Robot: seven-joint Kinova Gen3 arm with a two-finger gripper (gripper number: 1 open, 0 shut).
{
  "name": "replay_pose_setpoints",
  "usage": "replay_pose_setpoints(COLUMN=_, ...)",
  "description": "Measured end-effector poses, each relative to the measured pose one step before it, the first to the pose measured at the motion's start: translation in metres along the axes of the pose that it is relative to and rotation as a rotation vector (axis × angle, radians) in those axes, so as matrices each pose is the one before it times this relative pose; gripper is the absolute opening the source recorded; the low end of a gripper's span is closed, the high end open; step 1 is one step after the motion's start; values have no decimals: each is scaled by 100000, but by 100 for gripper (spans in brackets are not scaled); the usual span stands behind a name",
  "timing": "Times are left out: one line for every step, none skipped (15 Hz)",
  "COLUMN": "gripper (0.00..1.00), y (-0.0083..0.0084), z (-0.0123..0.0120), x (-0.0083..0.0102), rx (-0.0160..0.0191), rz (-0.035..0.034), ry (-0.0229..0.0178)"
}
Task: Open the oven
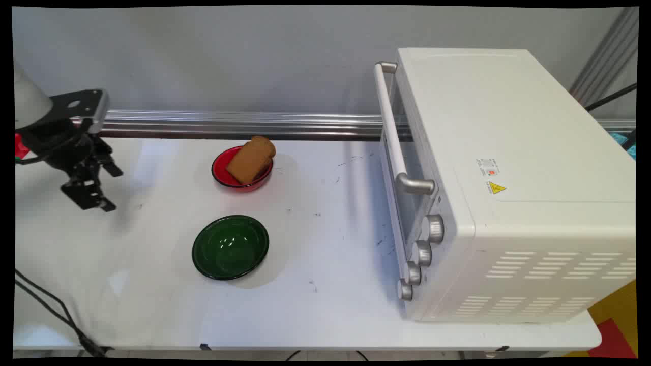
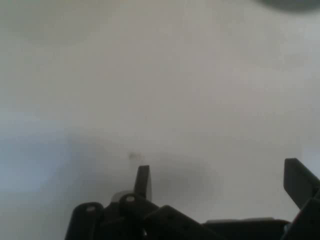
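Note:
I will next hook the door with my closed gripper by the long straight bar of its handle [image 1: 391, 122]. This will open the toaster oven [image 1: 506, 164].
My black gripper [image 1: 109, 188] hangs over the left part of the white table [image 1: 330, 305], open with nothing between its fingers. In the hand view the gripper [image 2: 220, 180] shows its two fingertips [image 2: 143, 180] wide apart above bare table surface. A red bowl [image 1: 224, 175] holding a brown slice of bread [image 1: 250, 159] sits at the back, to the gripper's right. A dark green empty bowl [image 1: 230, 247] stands nearer the front, also right of the gripper. A dark rim at the top edge of the hand view cannot be identified.
A white toaster oven [image 1: 508, 183] with a silver handle [image 1: 391, 124] and several knobs fills the right side, its door shut. A metal rail [image 1: 239, 124] runs along the back edge. Black cables [image 1: 51, 310] hang at the front left.

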Motion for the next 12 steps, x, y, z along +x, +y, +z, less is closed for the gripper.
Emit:
replay_pose_setpoints(gripper=100, y=256, z=6, x=808, rx=-258, rz=-414, ry=1769)
replay_pose_setpoints(gripper=100, y=326, z=-8, x=1131, rx=-310, rz=-364, ry=2319)
replay_pose_setpoints(gripper=100, y=346, z=-6, x=1400, rx=-404, rz=-158, ry=3084)
replay_pose_setpoints(gripper=100, y=318, z=-35, x=1346, rx=-232, rz=-225, ry=2852)
replay_pose_setpoints(gripper=100, y=217, z=-39, x=1002, rx=-23, rz=83, ry=1885)
replay_pose_setpoints(gripper=100, y=271, z=-55, x=1350, rx=-52, rz=-87, ry=2312)
replay_pose_setpoints(gripper=100, y=329, z=-63, x=1428, rx=36, rz=151, ry=2203)
replay_pose_setpoints(gripper=100, y=449, z=-109, x=1861, rx=28, rz=123, ry=2707)
replay_pose_setpoints(gripper=100, y=602, z=-180, x=2282, rx=197, rz=536, ry=3242)
replay_pose_setpoints(gripper=100, y=645, z=-193, x=2368, rx=121, rz=734, ry=3548)
replay_pose_setpoints(gripper=100, y=569, z=-165, x=2021, rx=154, rz=742, ry=3089)
replay_pose_setpoints(gripper=100, y=339, z=-107, x=1312, rx=161, rz=469, ry=2117)
